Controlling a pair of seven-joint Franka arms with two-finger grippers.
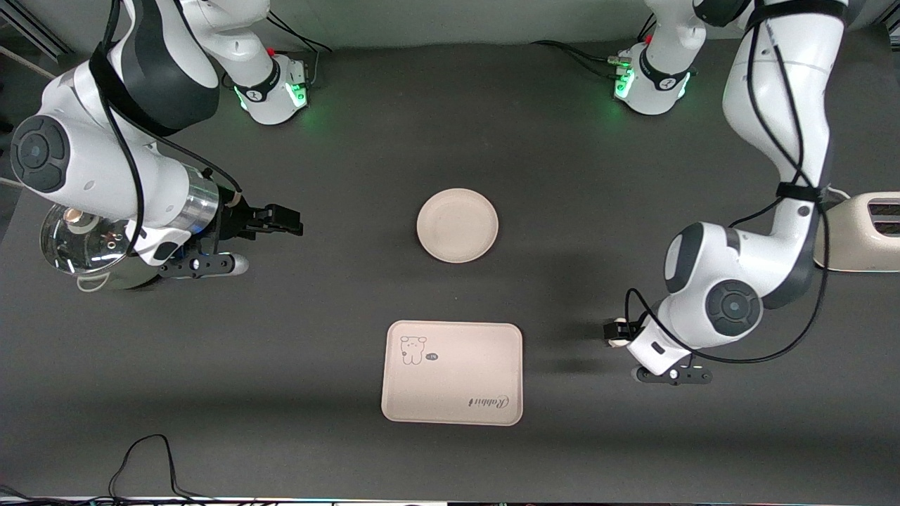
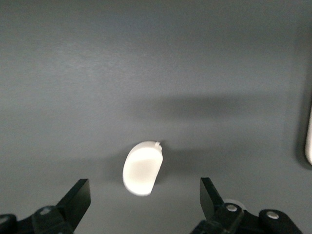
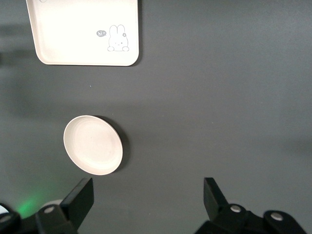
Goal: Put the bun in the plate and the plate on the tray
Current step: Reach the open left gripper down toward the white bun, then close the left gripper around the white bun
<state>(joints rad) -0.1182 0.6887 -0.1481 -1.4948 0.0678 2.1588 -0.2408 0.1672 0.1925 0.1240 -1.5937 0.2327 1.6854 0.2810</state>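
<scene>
I need to grab the bun with my left gripper next, by its rounded end (image 2: 138, 183) opposite the nub.
The bun (image 2: 142, 167), a small white half-round piece, lies on the dark table toward the left arm's end, beside the tray; it barely shows in the front view (image 1: 619, 343). My left gripper (image 2: 145, 201) hangs over it, open and empty, with the bun just ahead of the gap between its fingers; it also shows in the front view (image 1: 613, 332). The round cream plate (image 1: 457, 225) sits empty mid-table. The tray (image 1: 453, 372) lies nearer to the front camera than the plate. My right gripper (image 1: 290, 221) is open and empty over the table toward the right arm's end. The right wrist view shows the plate (image 3: 92, 145) and the tray (image 3: 83, 31).
A cream-white pot with a glass lid (image 1: 77, 246) stands under the right arm. A cream toaster (image 1: 865, 232) stands at the left arm's end of the table. A black cable (image 1: 140, 457) lies near the front edge. The tray's edge shows in the left wrist view (image 2: 308, 141).
</scene>
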